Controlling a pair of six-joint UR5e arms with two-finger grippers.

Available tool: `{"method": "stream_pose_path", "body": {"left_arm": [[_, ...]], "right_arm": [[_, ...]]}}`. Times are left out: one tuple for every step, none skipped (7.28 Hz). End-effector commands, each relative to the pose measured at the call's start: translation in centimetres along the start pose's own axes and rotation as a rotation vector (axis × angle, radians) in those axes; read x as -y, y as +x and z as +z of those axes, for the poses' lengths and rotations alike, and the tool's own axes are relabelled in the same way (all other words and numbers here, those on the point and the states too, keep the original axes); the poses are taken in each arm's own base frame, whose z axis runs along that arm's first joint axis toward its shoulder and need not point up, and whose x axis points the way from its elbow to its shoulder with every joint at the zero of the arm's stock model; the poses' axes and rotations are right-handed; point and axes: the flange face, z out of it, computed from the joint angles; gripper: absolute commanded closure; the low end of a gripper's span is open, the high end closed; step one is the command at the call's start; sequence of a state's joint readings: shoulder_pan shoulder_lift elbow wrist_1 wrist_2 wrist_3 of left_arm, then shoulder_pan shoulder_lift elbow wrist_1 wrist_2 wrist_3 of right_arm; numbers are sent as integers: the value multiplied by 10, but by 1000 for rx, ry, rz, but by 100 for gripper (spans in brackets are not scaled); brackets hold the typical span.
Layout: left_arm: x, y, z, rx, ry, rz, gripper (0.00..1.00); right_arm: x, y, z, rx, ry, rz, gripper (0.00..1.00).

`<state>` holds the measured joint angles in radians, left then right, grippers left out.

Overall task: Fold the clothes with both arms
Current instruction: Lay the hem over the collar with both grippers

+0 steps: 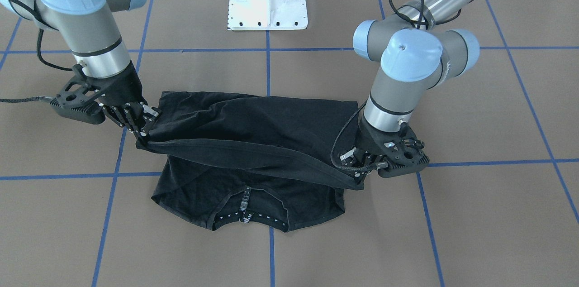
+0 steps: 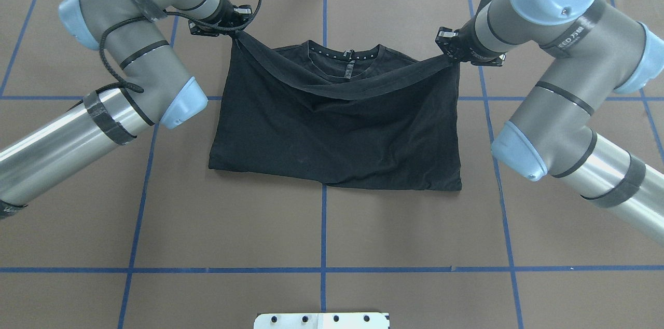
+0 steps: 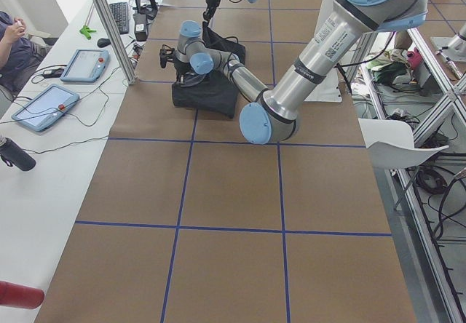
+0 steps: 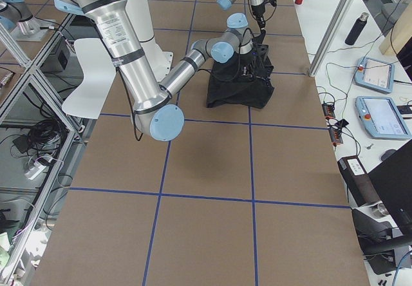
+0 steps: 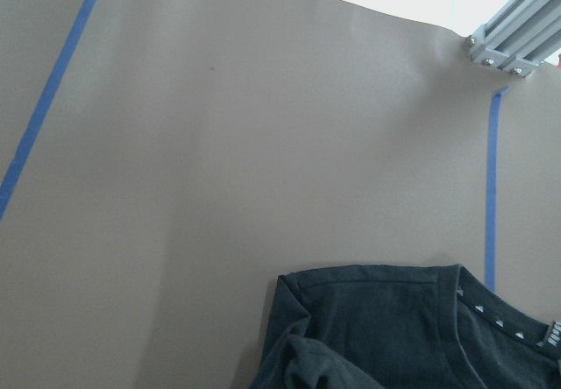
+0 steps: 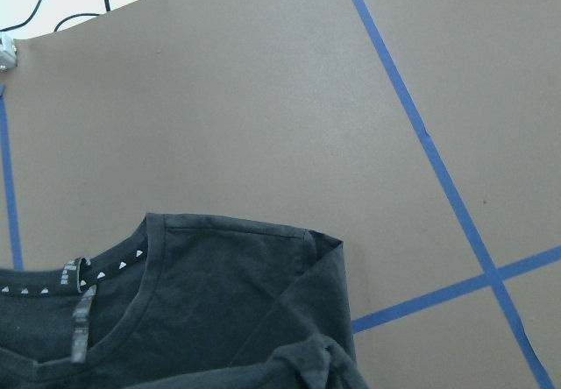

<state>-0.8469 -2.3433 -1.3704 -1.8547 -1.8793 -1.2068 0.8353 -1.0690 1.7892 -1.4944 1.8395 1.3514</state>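
Note:
The black T-shirt's edge [image 1: 331, 179] in my fingers hangs short of the collar [image 1: 243, 216], so my right gripper should keep hold for now. It needs to go about 6 cm down and about 6 cm outward, toward the collar, before it lets go.
The black T-shirt [image 1: 253, 128] [image 2: 332, 137] lies on the brown table, its collar [image 2: 345, 56] at the far end from the robot base. One edge of the cloth is lifted and stretched as a sagging band between both grippers, above the collar end. My left gripper [image 1: 360, 168] [image 2: 236, 33] is shut on one end of that band. My right gripper [image 1: 144, 135] [image 2: 450, 56] is shut on the other end. The wrist views show only the collar and shoulder parts of the shirt [image 5: 377, 319] [image 6: 202, 301] lying flat below. No graphic shows.
The white pedestal base [image 1: 268, 2] stands at the robot's side of the table. Blue tape lines [image 2: 323, 225] cross the brown surface. Beyond the far edge are cables and an aluminium post [image 5: 513, 43]. A side desk holds tablets [image 3: 44, 107], with a seated person [image 3: 11, 39].

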Motion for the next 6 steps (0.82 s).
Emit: {"method": "stream_pose_path", "body": {"left_arm": [[12, -15, 41, 82, -29, 109, 100], [34, -24, 32, 88, -11, 144, 100], [44, -26, 28, 88, -4, 161, 100], [50, -19, 34, 101, -11, 156, 100], [59, -6, 42, 115, -19, 152, 100], [59, -2, 46, 121, -24, 155, 100]], "right_arm": [[19, 6, 48, -87, -15, -22, 100], [34, 14, 48, -99, -6, -47, 100], [41, 18, 46, -102, 0, -49, 100], [42, 20, 51, -112, -5, -45, 100], [41, 19, 54, -114, -7, -47, 100], [41, 10, 58, -115, -11, -48, 100]]}}
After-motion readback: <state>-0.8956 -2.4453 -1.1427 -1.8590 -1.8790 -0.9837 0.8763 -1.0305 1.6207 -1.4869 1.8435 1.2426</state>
